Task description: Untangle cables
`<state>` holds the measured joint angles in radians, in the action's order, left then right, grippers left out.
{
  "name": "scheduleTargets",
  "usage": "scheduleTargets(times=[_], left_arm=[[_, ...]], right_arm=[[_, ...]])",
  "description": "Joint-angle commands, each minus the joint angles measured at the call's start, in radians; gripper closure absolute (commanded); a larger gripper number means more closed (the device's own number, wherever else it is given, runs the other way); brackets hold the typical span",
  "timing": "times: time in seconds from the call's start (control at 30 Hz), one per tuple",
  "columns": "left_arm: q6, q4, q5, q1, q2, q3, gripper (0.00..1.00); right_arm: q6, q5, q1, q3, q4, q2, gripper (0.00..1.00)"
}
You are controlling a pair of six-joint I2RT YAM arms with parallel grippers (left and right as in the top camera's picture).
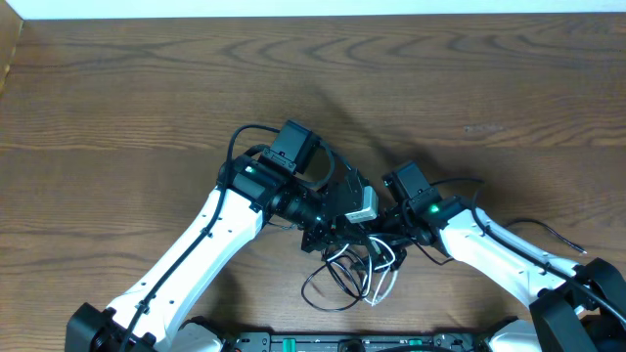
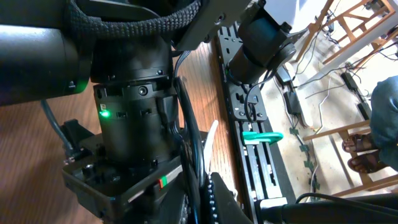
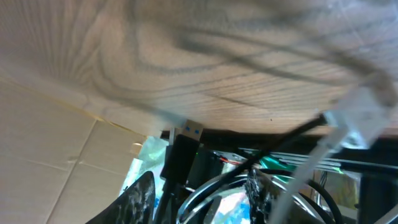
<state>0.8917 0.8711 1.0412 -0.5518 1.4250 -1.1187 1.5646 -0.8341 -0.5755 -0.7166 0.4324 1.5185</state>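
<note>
My right gripper should close on the tangle now. The black cable loops are between its fingers, so it would hold the tangle.
The cables point(image 1: 352, 272) lie in a tangle of black loops near the table's front edge, with a white cable point(image 1: 388, 284) at their right side. Both grippers meet just above the tangle. My left gripper point(image 1: 328, 235) is shut on a thin black cable point(image 2: 198, 177) that runs up between its fingers point(image 2: 202, 202). My right gripper point(image 1: 380, 240) is open. In the right wrist view black cable loops point(image 3: 211, 186) and a black USB plug point(image 3: 181, 149) hang between its fingers point(image 3: 198, 198), and the white cable point(image 3: 311, 168) passes at the right.
The right arm's wrist point(image 2: 134, 118) fills the left wrist view, very close to the left gripper. The table's front edge with a black rail point(image 2: 249, 124) is just beyond the tangle. The thick arm wire point(image 1: 548, 233) trails at the right.
</note>
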Motion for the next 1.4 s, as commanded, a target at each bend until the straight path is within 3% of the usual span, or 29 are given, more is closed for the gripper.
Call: scheduleTargets(times=[0.0, 0.13, 0.23, 0.47, 0.63, 1.07, 1.37], left_arm=[[0.016, 0.002, 0.013, -0.002, 0.006, 0.002, 0.93], [0.016, 0.002, 0.012, -0.002, 0.006, 0.002, 0.93], [0.016, 0.002, 0.012, -0.002, 0.006, 0.002, 0.92], [0.008, 0.017, -0.041, -0.002, 0.006, 0.002, 0.93], [0.009, 0.038, -0.048, -0.002, 0.006, 0.002, 0.93], [0.009, 0.059, -0.067, -0.002, 0.006, 0.002, 0.93], [0.009, 0.064, -0.067, -0.002, 0.006, 0.002, 0.93]], right_arm=[[0.036, 0.013, -0.009, 0.007, 0.002, -0.006, 0.60], [0.055, 0.084, -0.019, 0.007, 0.002, -0.006, 0.75], [0.078, 0.159, -0.032, 0.007, 0.002, -0.006, 0.98], [0.077, 0.454, -0.015, 0.007, 0.082, -0.006, 0.99], [0.043, 0.483, 0.079, 0.007, 0.197, -0.006, 0.99], [-0.296, 0.485, 0.544, 0.007, 0.335, -0.006, 0.99], [-0.362, 0.579, 0.858, 0.007, 0.346, -0.006, 0.99]])
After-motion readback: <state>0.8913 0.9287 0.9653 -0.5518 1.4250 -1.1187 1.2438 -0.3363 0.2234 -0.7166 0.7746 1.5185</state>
